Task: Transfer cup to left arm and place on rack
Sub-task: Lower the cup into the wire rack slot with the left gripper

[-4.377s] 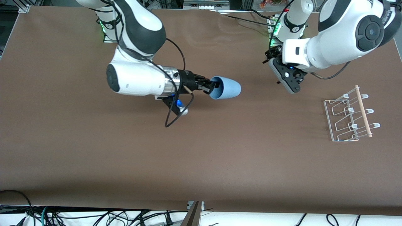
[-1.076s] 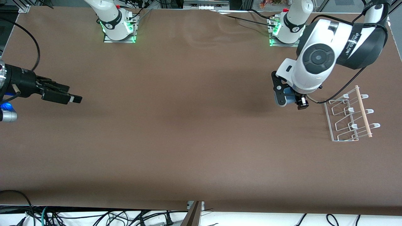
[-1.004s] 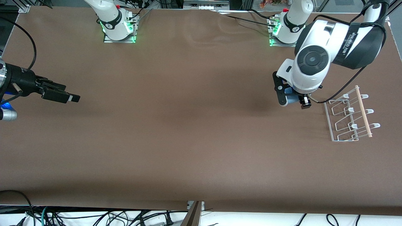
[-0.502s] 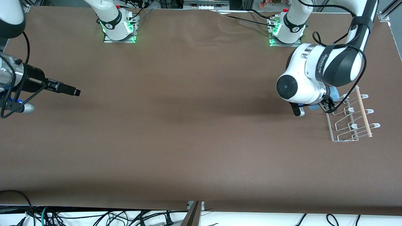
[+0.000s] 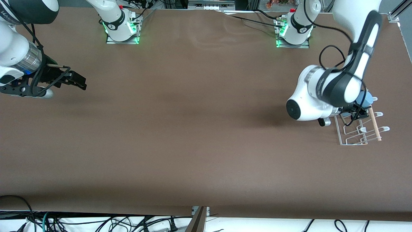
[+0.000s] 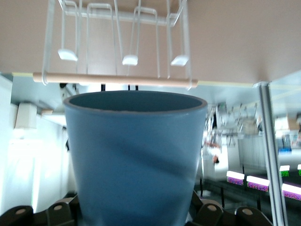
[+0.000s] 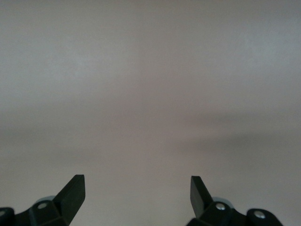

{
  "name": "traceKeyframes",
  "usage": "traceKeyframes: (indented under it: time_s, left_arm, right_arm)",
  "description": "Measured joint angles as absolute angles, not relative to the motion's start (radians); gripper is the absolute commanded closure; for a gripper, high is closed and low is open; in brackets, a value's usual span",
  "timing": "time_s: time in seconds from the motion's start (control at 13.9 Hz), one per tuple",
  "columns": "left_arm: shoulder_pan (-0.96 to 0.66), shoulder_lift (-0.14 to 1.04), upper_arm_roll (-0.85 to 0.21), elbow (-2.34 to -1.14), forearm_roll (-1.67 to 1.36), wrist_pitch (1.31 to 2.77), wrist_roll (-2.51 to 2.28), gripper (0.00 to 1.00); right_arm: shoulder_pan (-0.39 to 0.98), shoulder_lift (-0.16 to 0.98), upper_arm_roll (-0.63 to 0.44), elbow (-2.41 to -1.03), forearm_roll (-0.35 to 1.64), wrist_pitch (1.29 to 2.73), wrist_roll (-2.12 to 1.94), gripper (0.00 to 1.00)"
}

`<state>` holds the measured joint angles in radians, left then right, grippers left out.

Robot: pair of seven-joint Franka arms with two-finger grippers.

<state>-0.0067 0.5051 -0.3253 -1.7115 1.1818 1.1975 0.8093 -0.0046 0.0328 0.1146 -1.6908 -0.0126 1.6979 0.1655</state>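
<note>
My left gripper should stay closed on the light blue cup for now, as in the left wrist view the cup's rim (image 6: 136,109) is short of the rack's wires. It needs to move about 11 cm across, toward the wires, and lower about 8 cm first, then let go.
My left gripper (image 5: 360,108) is shut on the light blue cup (image 5: 366,98) and holds it over the end of the white wire rack (image 5: 354,132) that lies farther from the front camera. In the left wrist view the cup (image 6: 134,155) fills the middle, with its rim close to the rack's wooden rod (image 6: 113,80) and the rack's prongs (image 6: 127,33) past it. The left arm's wrist and gripper hide part of the rack in the front view. My right gripper (image 5: 77,80) is open and empty over the table at the right arm's end; its fingertips (image 7: 75,190) stand wide apart.
The brown table (image 5: 193,129) carries only the rack. The two arm bases (image 5: 120,29) stand along the table's edge farthest from the front camera. Cables hang below the near edge.
The left arm has taken the cup from the right gripper and carried it to over the rack, with the wrist turned. The right arm has drawn back a long way toward its end.
</note>
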Motion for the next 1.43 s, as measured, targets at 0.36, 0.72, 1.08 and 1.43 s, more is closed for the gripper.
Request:
traceKeyframes:
  time_s: [0.36, 0.72, 1.08, 1.43]
  left_arm:
    - [0.083, 0.531, -0.323, -1.752, 1.305, 1.243, 0.789, 1.00]
    - [0.107, 0.503, -0.326, -1.885, 1.356, 1.280, 0.639, 1.00]
    - [0.142, 0.494, -0.325, -1.965, 1.400, 1.329, 0.554, 1.00]
    - [0.169, 0.493, -0.325, -2.009, 1.406, 1.377, 0.485, 0.98]
  right_arm:
    - [-0.007, 0.032, 0.094, -1.694, -0.029, 1.692, 0.098, 0.01]
    - [-0.009, 0.036, 0.089, -1.694, -0.030, 1.674, 0.086, 0.01]
    - [-0.009, 0.037, 0.089, -1.692, -0.030, 1.669, 0.082, 0.01]
    - [-0.006, 0.038, 0.097, -1.676, -0.029, 1.633, 0.082, 0.01]
